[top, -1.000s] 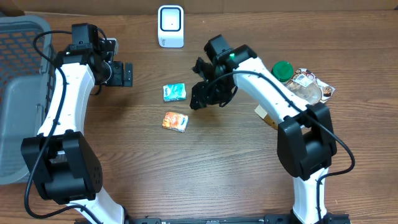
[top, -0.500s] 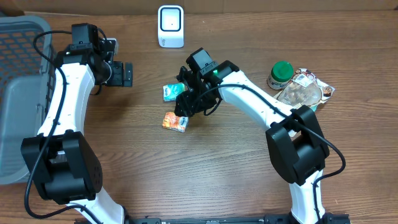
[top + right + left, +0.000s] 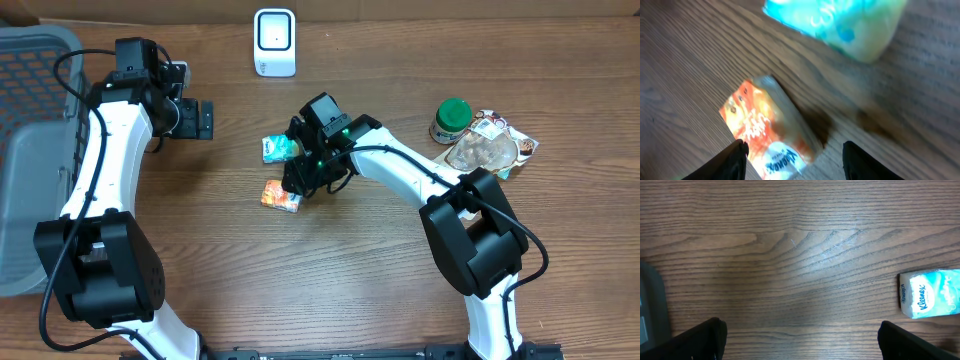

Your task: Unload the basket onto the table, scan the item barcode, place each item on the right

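I will next grab the orange tissue packet (image 3: 277, 196) by its near end with my right gripper, so the rest of the packet stays uncovered and can face the barcode scanner (image 3: 274, 42).
An orange tissue packet (image 3: 277, 196) (image 3: 767, 131) lies flat on the wooden table, with a teal Kleenex tissue pack (image 3: 278, 148) (image 3: 840, 20) just behind it. My right gripper (image 3: 303, 178) (image 3: 795, 165) hovers open right over the orange packet. The packet's near end lies between the two dark fingertips (image 3: 735, 159), and nothing is gripped. The white barcode scanner (image 3: 274, 42) stands at the back edge. My left gripper (image 3: 197, 120) (image 3: 800, 347) stands wide open over bare wood to the left. In its wrist view the Kleenex pack (image 3: 932, 300) shows at the right edge.
A grey mesh basket (image 3: 30, 110) fills the left side of the table. At the right stand a green-lidded jar (image 3: 452, 118) and a clear bag of snacks (image 3: 490, 146).
My right arm has shifted a little to the left and toward the front, and come down over the orange packet. The left arm has not moved.
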